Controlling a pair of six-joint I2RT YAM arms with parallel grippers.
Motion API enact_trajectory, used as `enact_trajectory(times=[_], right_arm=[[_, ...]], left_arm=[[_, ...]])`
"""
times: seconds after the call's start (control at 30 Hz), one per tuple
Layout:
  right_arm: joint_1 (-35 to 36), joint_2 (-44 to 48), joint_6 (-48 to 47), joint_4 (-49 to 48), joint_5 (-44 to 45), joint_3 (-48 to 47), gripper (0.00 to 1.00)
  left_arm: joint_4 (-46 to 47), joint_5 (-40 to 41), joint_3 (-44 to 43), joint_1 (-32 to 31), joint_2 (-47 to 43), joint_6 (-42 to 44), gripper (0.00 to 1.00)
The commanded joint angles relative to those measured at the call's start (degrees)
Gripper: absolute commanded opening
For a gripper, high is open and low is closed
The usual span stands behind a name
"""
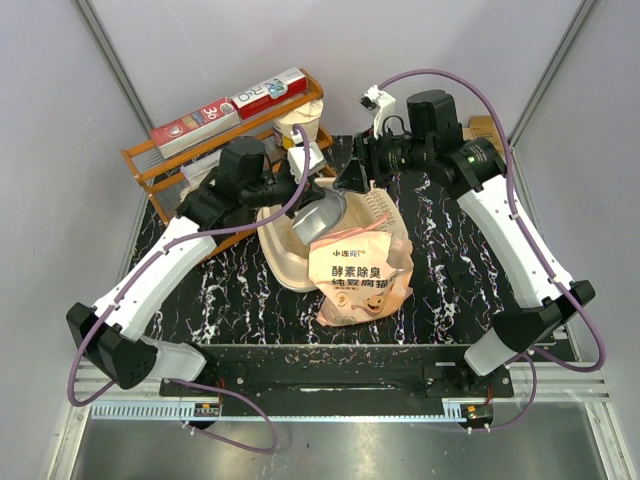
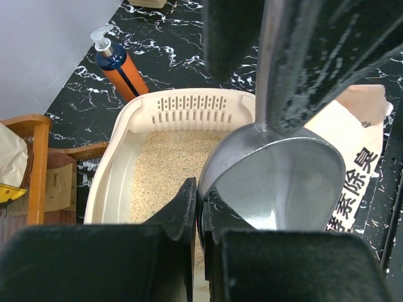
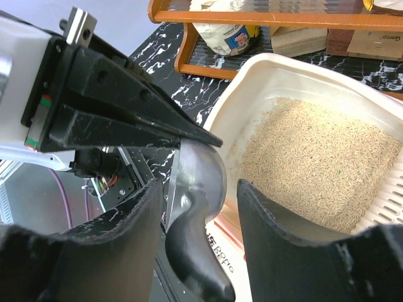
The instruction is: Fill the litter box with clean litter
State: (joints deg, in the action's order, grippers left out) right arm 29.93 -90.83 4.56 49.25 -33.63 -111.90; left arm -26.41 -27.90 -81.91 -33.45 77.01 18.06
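My right gripper's fingers reach past the black handle in the right wrist view. My gripper should close. Closing now would hold the handle.
The cream litter box (image 1: 272, 250) (image 2: 106, 189) (image 3: 252, 78) holds a bed of tan clean litter (image 2: 164, 163) (image 3: 315, 157). Over its near end hangs a metal scoop (image 1: 322, 212) (image 2: 277, 182) (image 3: 203, 173), its bowl showing no litter. My left gripper (image 1: 303, 185) (image 2: 198, 198) is shut on the scoop's rim. My right gripper (image 1: 355, 178) (image 3: 200, 207) stands open, its fingers on either side of the scoop's black handle (image 3: 195, 251) with a gap on each side. The peach-orange litter bag (image 1: 358, 272) (image 2: 356, 163) leans against the box's front.
An orange wooden rack (image 1: 160, 160) (image 3: 252, 12) with boxes and sacks stands at the back left of the black marbled table (image 1: 450, 290). An orange pump bottle (image 2: 123, 70) stands beyond the box's slotted end (image 2: 189, 104).
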Motion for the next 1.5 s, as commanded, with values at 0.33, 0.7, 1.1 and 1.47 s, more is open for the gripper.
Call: enact_trajectory(times=[0.33,0.7,1.1,1.47], right_arm=[[0.04,1.97,-0.69,-2.41,-1.7,0.98,0.51],[-1.97,1.97,-4.29,-0.21,-1.18,0.54,0.0],[-19.74,3.9,-5.86,10.84,4.53,-9.93,0.0],[-19.74,10.94,-13.87,21.31,5.68,-7.45,0.0]], left_arm=[[4.53,-2.86,-2.82,1.28,0.51,-1.89,0.0],[3.83,1.51,-3.35,1.28,-0.37,-1.63,0.13],[-3.81,-9.53,0.61,0.84,-1.61,-0.75,0.84],[-16.21,-20.17,-9.93,0.23,13.85,4.78,0.84]])
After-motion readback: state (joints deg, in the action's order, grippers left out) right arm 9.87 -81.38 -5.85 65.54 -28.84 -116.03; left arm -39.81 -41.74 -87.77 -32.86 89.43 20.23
